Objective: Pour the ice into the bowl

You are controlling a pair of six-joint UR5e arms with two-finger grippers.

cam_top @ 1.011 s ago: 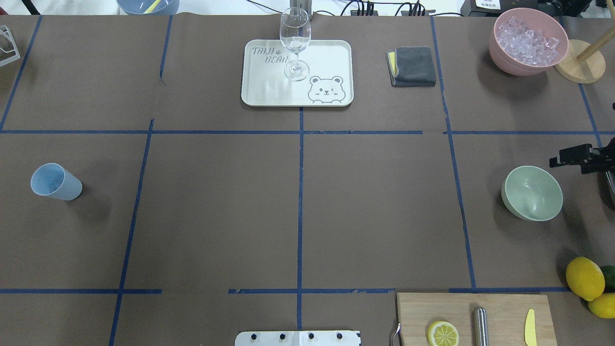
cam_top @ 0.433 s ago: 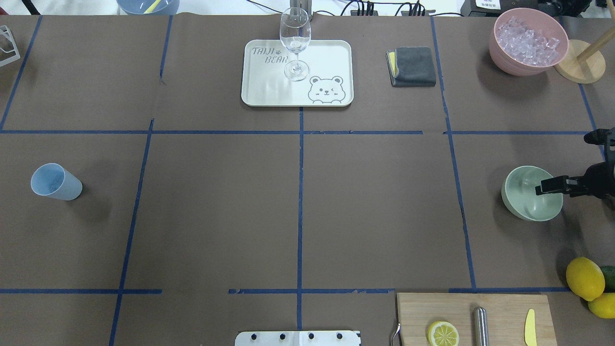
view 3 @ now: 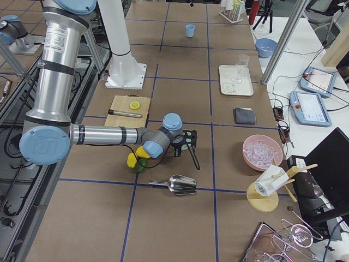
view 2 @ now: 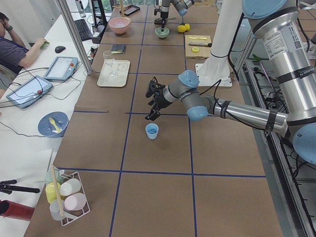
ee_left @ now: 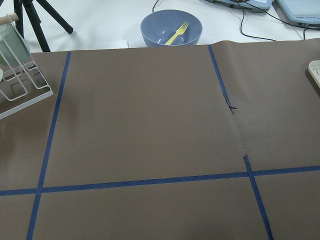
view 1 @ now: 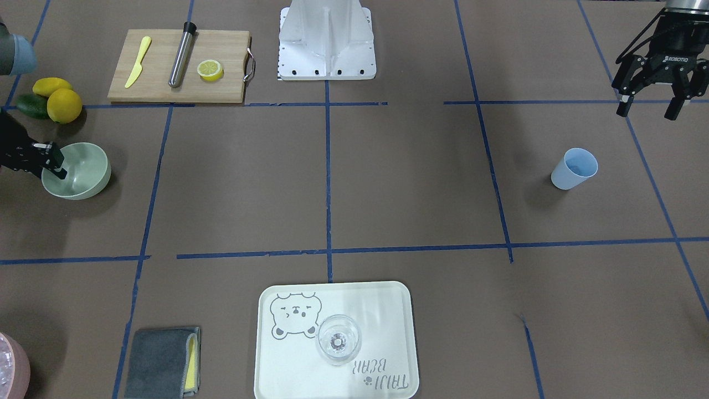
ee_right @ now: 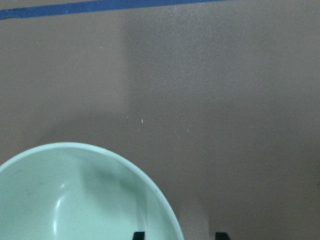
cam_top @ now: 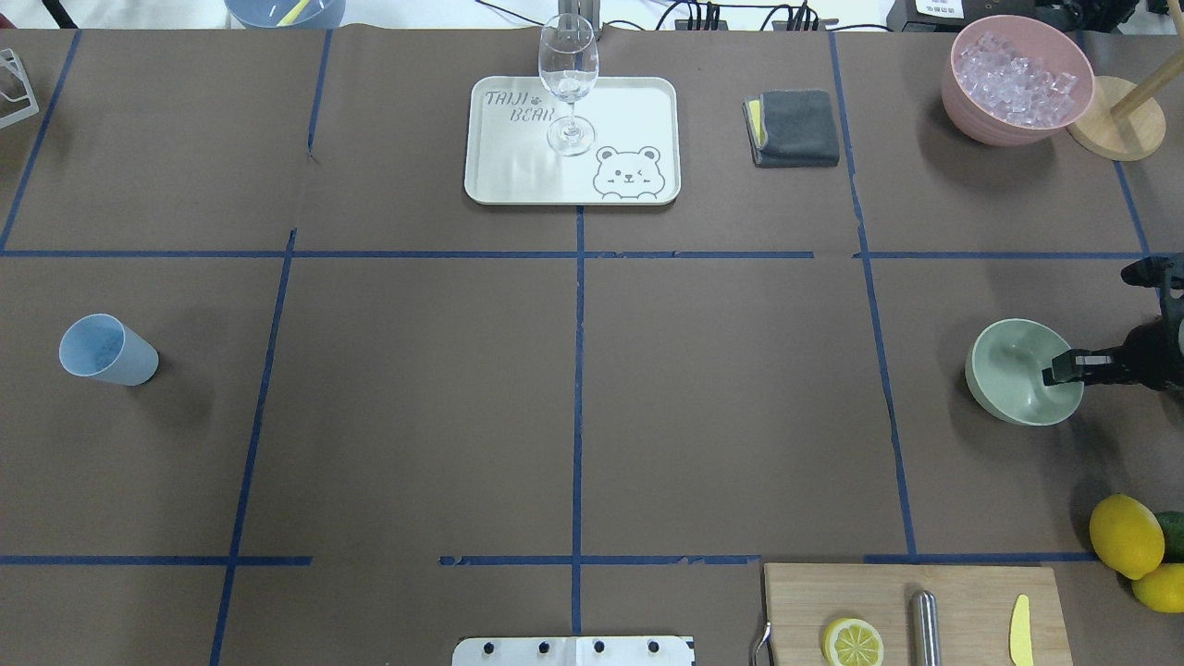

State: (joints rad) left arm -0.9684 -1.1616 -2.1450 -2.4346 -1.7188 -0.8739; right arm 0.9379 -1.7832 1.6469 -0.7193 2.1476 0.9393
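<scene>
My right gripper grabs the bowl by its thin rim next, since the round bowl spreads wider than my open fingers.
The sage-green bowl stands empty at the table's right side; it also shows in the front view and the right wrist view. My right gripper is open at the bowl's right rim, one finger inside the bowl and one outside, as the right wrist view shows. The ice lies heaped in the pink container at the back right. My left gripper is open and empty, hovering near the blue cup.
A tray with a wine glass sits at the back centre, with a grey cloth to its right. A cutting board with a lemon half, lemons and a wooden stand crowd the right side. A metal scoop lies nearby.
My right gripper has come from beyond the bowl's far right edge to its right rim and has dropped, with one finger now inside the bowl. The bowl and cup have not moved.
</scene>
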